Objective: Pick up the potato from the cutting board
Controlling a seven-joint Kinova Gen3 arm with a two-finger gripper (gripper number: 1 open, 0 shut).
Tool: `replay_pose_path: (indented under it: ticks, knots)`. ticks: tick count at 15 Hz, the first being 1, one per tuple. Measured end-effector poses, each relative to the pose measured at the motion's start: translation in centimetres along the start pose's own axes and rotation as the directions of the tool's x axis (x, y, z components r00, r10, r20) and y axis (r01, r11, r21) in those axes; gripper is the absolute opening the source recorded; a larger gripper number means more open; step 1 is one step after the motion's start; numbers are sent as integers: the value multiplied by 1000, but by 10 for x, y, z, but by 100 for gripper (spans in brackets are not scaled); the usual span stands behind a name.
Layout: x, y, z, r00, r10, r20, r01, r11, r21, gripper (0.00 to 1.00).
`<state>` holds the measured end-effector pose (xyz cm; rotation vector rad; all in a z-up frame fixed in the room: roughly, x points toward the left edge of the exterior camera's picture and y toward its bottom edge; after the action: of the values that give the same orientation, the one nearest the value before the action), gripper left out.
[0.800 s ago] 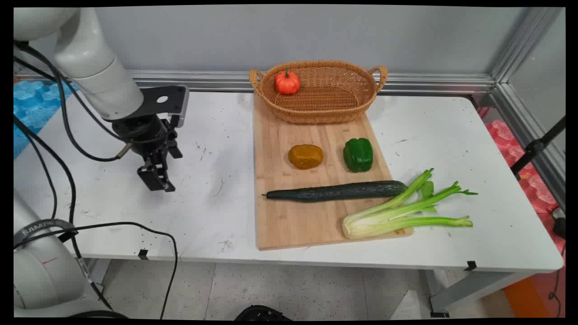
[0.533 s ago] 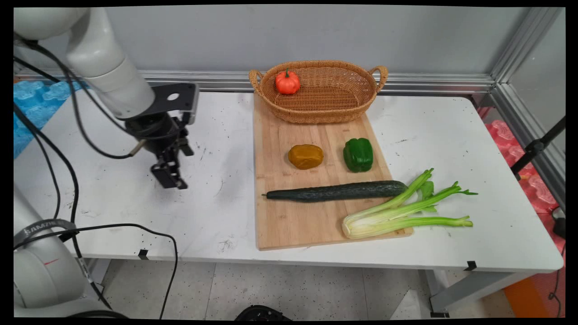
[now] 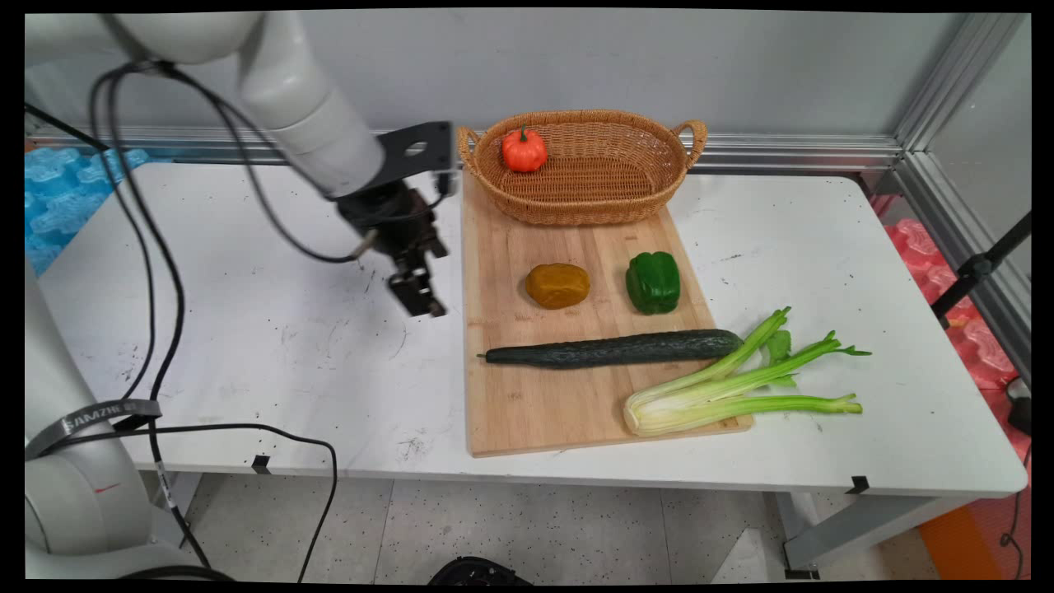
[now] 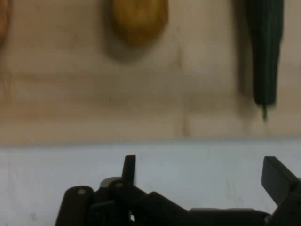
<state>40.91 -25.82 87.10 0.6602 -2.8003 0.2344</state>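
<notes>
The robot's gripper will put the yellow-brown potato into the wicker basket [image 3: 593,173], so it will grab the potato by its long sides next.
My black gripper [image 3: 422,301] hangs open and empty over the white table [image 3: 272,346], just left of the wooden cutting board [image 3: 535,403]. In the hand view the gripper [image 4: 202,172] has its fingers wide apart above the table, with the cutting board's [image 4: 94,103] edge straight ahead. Beyond that edge is a brown potato [image 3: 557,285] [image 4: 139,19] on the board. A long dark cucumber [image 3: 613,347] [image 4: 264,47] lies across the board in front of it. A green pepper [image 3: 653,282] sits to the potato's right.
A wicker basket [image 3: 593,193] with a small orange pumpkin [image 3: 524,150] stands at the board's far end. Celery stalks [image 3: 733,383] lie over the board's near right corner. Black cables [image 3: 165,272] hang from the arm at the left.
The gripper has travelled right and away from me across the table, from the left part to the board's left edge. Nothing on the board has moved.
</notes>
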Motion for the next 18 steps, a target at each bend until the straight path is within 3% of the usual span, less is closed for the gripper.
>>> replay_pose_path:
  ticks: [9, 18]
  knots:
    - [61, -37, 47, 990, 0, -142, 5, 999, 36, 100]
    - [78, -54, 96, 981, -14, -192, 17, 1000, 10, 100]
